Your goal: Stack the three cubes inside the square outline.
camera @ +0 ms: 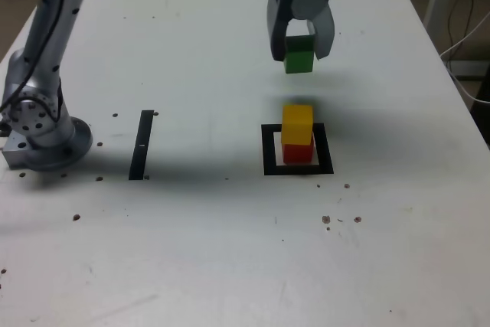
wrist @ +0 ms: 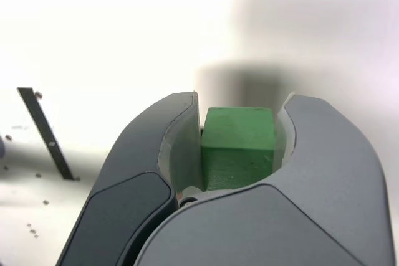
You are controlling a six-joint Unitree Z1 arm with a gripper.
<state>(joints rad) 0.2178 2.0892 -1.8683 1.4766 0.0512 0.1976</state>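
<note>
The green cube (camera: 298,56) hangs off to the side of the yellow cube and would fall if I opened now, so my gripper needs to move it about 11 cm across, over the yellow cube, before letting go.
The green cube (camera: 298,56) hangs in the air, and my gripper (camera: 300,50) is shut on it. The wrist view shows the same green cube (wrist: 239,146) pinched between my two dark fingers (wrist: 177,147). Below and slightly nearer the camera in the exterior view, the yellow cube (camera: 297,124) sits on the red cube (camera: 297,152), which rests inside the square outline (camera: 298,168). The green cube is clear of the yellow one, with a gap between them. The stack does not show in the wrist view.
A narrow black strip (camera: 142,145) lies on the white table (camera: 230,250) toward the exterior view's left, also seen as the strip (wrist: 47,134) in the wrist view. The arm's base (camera: 42,124) stands at the exterior view's far left. Small dark specks dot the table.
</note>
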